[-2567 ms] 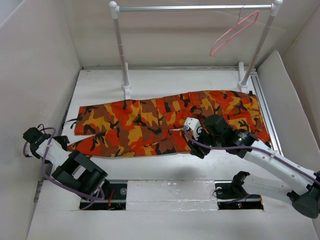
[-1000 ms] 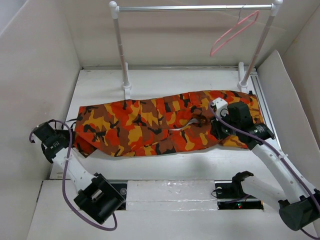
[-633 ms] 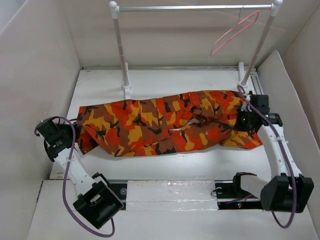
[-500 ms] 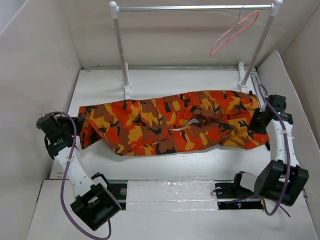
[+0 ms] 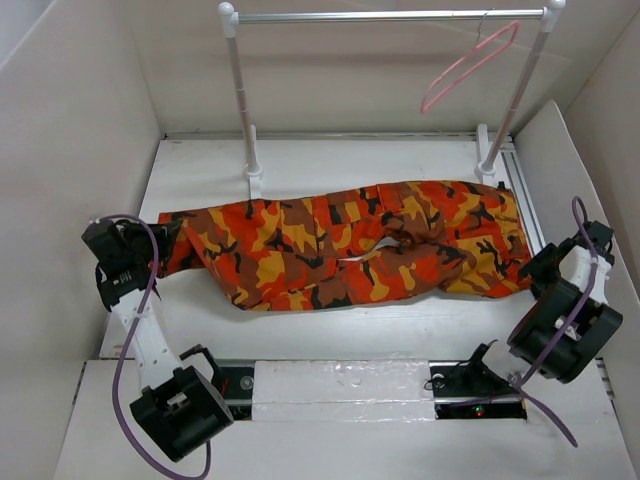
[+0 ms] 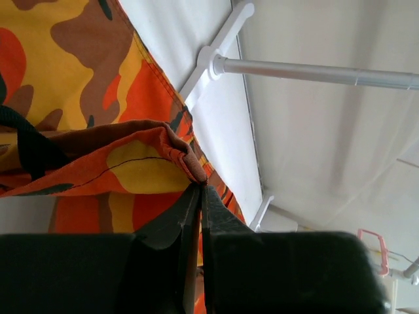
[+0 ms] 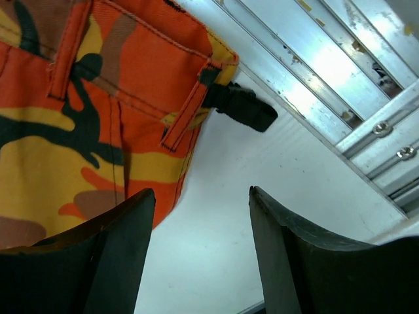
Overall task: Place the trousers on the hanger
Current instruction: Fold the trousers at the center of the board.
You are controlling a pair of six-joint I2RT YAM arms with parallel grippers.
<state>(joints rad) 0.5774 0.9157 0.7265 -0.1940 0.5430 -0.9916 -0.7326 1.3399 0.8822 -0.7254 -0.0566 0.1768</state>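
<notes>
My right gripper grabs the trousers' near waist corner (image 5: 525,283) beside the black strap next, to fold the trousers lengthwise for the hanger (image 5: 470,65).
The camouflage trousers (image 5: 340,245) lie flat across the table, waist to the right, leg ends to the left. My left gripper (image 5: 162,243) is at the left leg end, shut on a folded hem; in the left wrist view the trousers (image 6: 98,85) bunch into a fold right at my left gripper (image 6: 199,187). My right gripper (image 5: 538,268) stands open just off the waist end with nothing between its fingers; the right wrist view shows my right gripper (image 7: 201,191) over bare table beside the trousers' (image 7: 98,98) waist corner. The pink hanger (image 5: 470,65) hangs on the rail at the back right.
A metal rail (image 5: 390,16) on two white posts (image 5: 243,100) stands behind the trousers. A metal track (image 7: 340,65) runs along the table's right edge, with a black strap end (image 7: 239,108) of the waistband next to it. White walls enclose the table.
My right gripper came down and moved right to the table's right edge. My left gripper moved up and to the right with the leg hem, folding the leg end over.
</notes>
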